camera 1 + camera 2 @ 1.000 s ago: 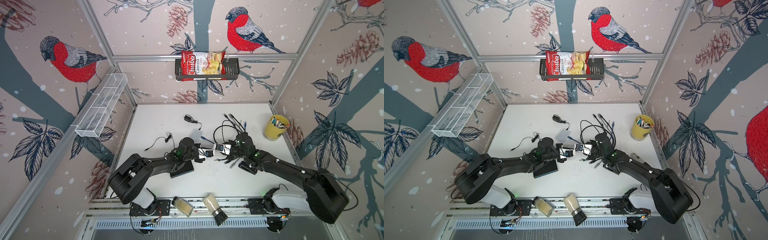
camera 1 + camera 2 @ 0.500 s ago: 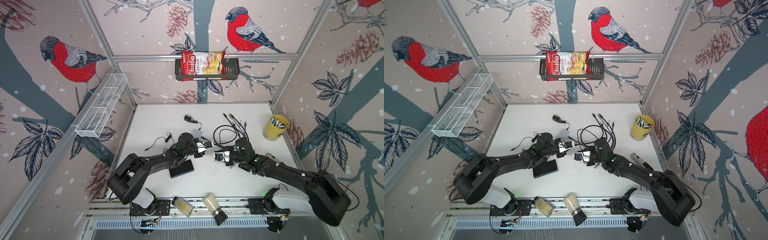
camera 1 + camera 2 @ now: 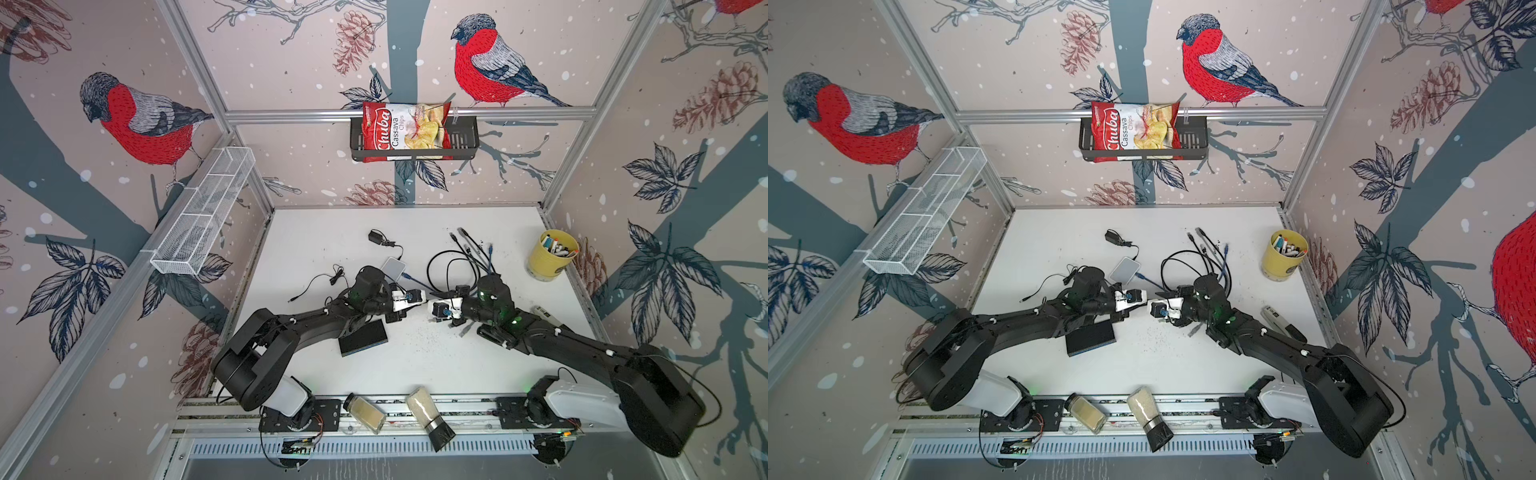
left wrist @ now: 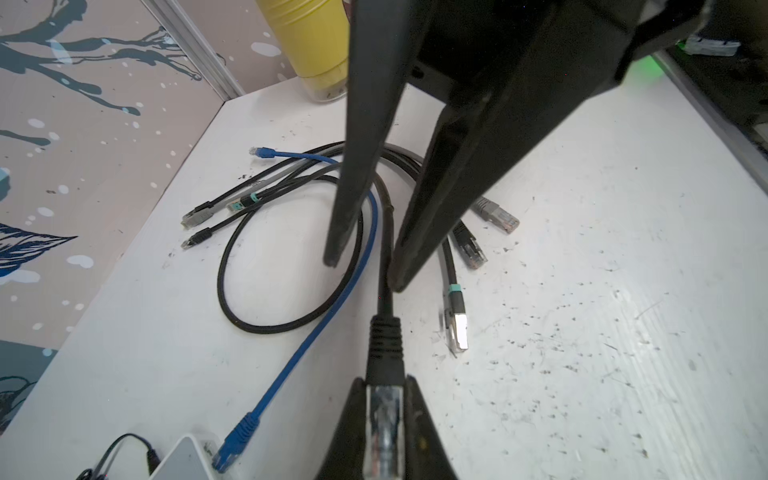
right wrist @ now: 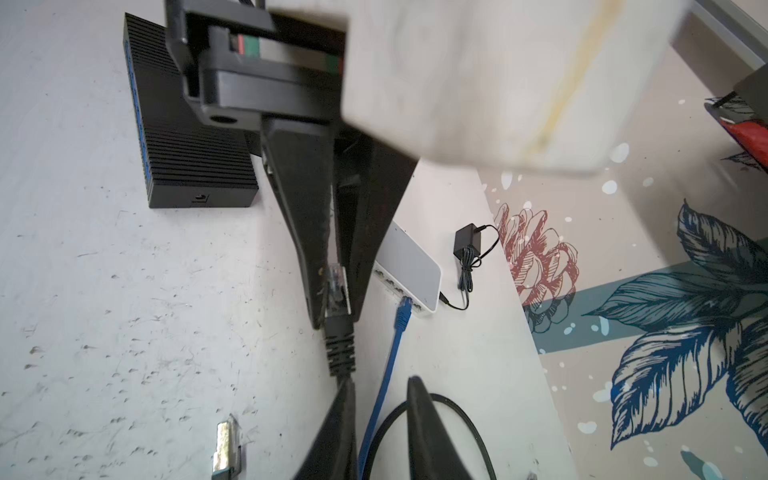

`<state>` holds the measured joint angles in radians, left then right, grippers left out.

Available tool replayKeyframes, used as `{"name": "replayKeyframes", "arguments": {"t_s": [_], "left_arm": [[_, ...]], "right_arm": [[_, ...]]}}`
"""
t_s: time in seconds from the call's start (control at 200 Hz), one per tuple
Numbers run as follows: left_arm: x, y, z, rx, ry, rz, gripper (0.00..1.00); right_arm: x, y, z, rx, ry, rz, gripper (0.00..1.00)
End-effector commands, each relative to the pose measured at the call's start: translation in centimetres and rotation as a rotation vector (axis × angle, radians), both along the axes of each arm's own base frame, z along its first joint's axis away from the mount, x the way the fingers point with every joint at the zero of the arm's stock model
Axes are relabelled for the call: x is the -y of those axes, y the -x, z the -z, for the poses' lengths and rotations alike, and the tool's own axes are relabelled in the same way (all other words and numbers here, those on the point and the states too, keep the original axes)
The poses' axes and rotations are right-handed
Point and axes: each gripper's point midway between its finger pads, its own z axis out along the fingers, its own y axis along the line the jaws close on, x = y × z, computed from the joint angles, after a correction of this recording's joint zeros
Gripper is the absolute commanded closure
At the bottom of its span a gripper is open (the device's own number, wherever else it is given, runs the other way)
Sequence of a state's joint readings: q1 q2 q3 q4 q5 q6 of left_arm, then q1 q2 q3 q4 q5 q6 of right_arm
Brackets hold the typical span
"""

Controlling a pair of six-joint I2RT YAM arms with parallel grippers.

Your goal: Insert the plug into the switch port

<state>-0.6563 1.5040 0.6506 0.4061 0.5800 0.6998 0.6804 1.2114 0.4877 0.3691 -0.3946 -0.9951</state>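
Observation:
The right gripper takes hold of the plug by its black boot's cable end next, leaving the clear tip free to insert into the switch port.
My left gripper is shut on the plug, a clear network plug with a black boot. The plug also shows in the right wrist view, pinched between the left gripper's black fingers. Its black cable runs loosely between the fingers of my right gripper, which stands open. In both top views the left gripper and right gripper meet tip to tip above mid-table. Just behind lies the white switch, with a blue cable in one port.
A black ribbed box lies under the left arm. Loose network cables spread behind the right gripper. A yellow cup of markers stands back right, with a power adapter at the back. Two jars lie on the front rail.
My left gripper has barely moved, still holding the plug. The right gripper has shifted slightly and its jaws have parted a little off the cable.

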Motion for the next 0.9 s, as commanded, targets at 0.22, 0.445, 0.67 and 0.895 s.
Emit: {"name": "replayKeyframes", "arguments": {"t_s": [0.22,0.445,0.67,0.895], "left_arm": [[0.2,0.1,-0.9,-0.015,0.008,0.015,0.91],[0.3,0.4,-1.4,-0.013,0.023,0.031,0.91],[0.4,0.7,-1.6,-0.020,0.030,0.043,0.91],[0.4,0.6,-1.7,-0.019,0.030,0.044,0.91]], "right_arm": [[-0.5,0.9,0.8,-0.032,0.018,-0.064,0.76],[-0.8,0.6,0.5,-0.017,-0.001,-0.057,0.76],[-1.2,0.3,1.0,-0.027,-0.001,-0.066,0.76],[-1.4,0.4,0.6,-0.020,-0.024,-0.072,0.77]]}}
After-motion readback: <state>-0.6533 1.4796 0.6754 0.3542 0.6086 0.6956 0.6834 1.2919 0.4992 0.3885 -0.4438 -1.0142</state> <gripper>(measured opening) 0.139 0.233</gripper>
